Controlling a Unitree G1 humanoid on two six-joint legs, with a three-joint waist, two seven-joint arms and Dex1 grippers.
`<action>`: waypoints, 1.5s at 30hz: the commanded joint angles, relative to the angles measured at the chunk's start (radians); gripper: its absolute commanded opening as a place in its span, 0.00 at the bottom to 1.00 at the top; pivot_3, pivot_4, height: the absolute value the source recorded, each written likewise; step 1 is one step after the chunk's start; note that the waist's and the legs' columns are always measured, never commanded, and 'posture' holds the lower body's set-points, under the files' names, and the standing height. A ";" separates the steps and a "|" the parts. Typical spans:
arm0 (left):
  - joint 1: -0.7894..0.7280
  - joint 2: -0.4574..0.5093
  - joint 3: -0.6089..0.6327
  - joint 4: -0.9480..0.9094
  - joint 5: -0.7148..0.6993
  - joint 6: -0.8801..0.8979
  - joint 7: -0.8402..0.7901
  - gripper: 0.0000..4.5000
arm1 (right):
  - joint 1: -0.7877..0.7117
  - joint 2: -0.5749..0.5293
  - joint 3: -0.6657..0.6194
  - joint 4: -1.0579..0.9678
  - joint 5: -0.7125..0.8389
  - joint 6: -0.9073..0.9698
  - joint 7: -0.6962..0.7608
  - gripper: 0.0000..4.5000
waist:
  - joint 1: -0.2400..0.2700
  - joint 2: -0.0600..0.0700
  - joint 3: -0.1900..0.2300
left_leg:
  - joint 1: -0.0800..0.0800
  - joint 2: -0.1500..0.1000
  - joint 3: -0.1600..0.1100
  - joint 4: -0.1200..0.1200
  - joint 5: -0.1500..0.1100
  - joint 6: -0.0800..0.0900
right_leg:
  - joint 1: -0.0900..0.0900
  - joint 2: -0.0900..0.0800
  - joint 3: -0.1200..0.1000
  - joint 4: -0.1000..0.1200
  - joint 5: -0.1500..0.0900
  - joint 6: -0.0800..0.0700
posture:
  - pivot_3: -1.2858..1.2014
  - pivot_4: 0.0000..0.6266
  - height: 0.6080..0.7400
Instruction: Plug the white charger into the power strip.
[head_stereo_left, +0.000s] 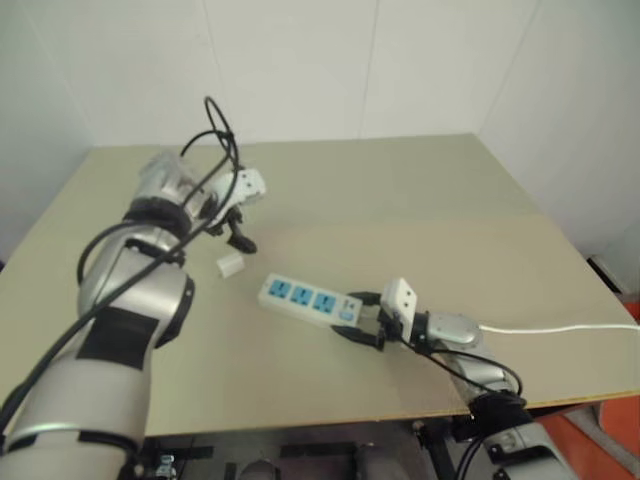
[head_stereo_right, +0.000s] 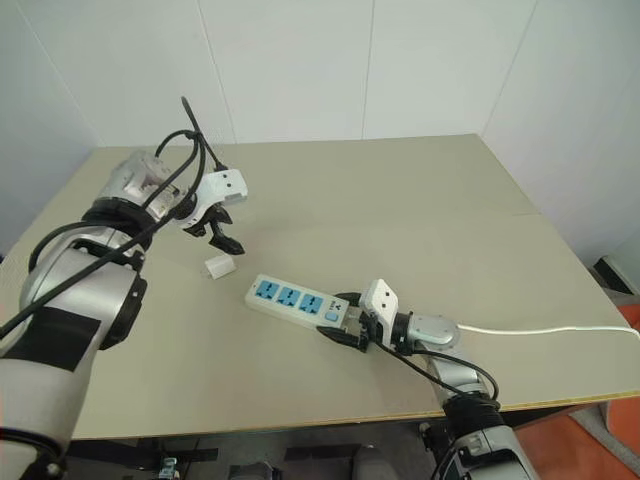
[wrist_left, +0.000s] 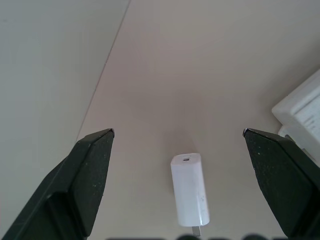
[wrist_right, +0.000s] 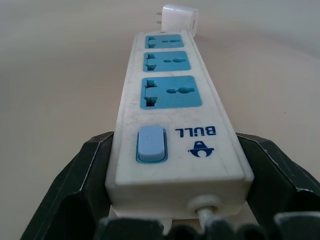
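The white charger (head_stereo_left: 231, 264) (wrist_left: 189, 190) still has bare tabletop between it and my fingers, so my left gripper should move down about 6 cm first and then close on the charger.
The white charger (head_stereo_left: 231, 264) lies on its side on the tan table, just off the far end of the power strip (head_stereo_left: 300, 296). My left gripper (head_stereo_left: 238, 238) hangs open a little above the charger, pointing down at it. In the left wrist view the charger (wrist_left: 189, 190) lies between and beyond the two spread fingers (wrist_left: 87, 180), untouched. The strip, with three blue sockets (wrist_right: 171, 91) and a blue switch (wrist_right: 151, 144), lies flat. My right gripper (head_stereo_left: 362, 318) is shut on its switch end, one finger along each long side.
The strip's thin white cord (head_stereo_left: 560, 327) runs off to the right across the table. The table's front edge (head_stereo_left: 330, 425) is close behind the right gripper. White walls meet the table at the far side.
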 joint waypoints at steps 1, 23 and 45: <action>0.010 0.001 -0.003 0.012 0.037 -0.004 0.019 1.00 | 0.001 0.010 0.010 -0.003 -0.022 -0.033 -0.026 0.76 | 0.000 0.000 0.000 | 0.000 0.000 0.000 0.000 0.000 0.000 | 0.000 0.000 0.000 0.000 0.000 0.000 | 0.52 0.24 1.00; 0.096 -0.059 0.000 0.028 0.118 0.014 0.112 1.00 | 0.034 -0.008 0.010 -0.020 -0.027 -0.029 -0.048 0.76 | 0.004 0.000 0.000 | 0.000 0.000 0.000 0.000 0.000 0.000 | 0.001 -0.001 0.000 0.000 0.000 0.000 | 0.52 0.24 1.00; 0.099 -0.075 0.028 0.025 0.109 0.015 0.130 0.22 | 0.044 -0.022 0.018 -0.025 -0.036 -0.017 -0.063 0.76 | 0.006 0.000 0.000 | 0.001 -0.001 -0.001 0.000 0.000 0.000 | 0.002 -0.001 0.000 0.000 0.000 0.000 | 0.52 0.24 1.00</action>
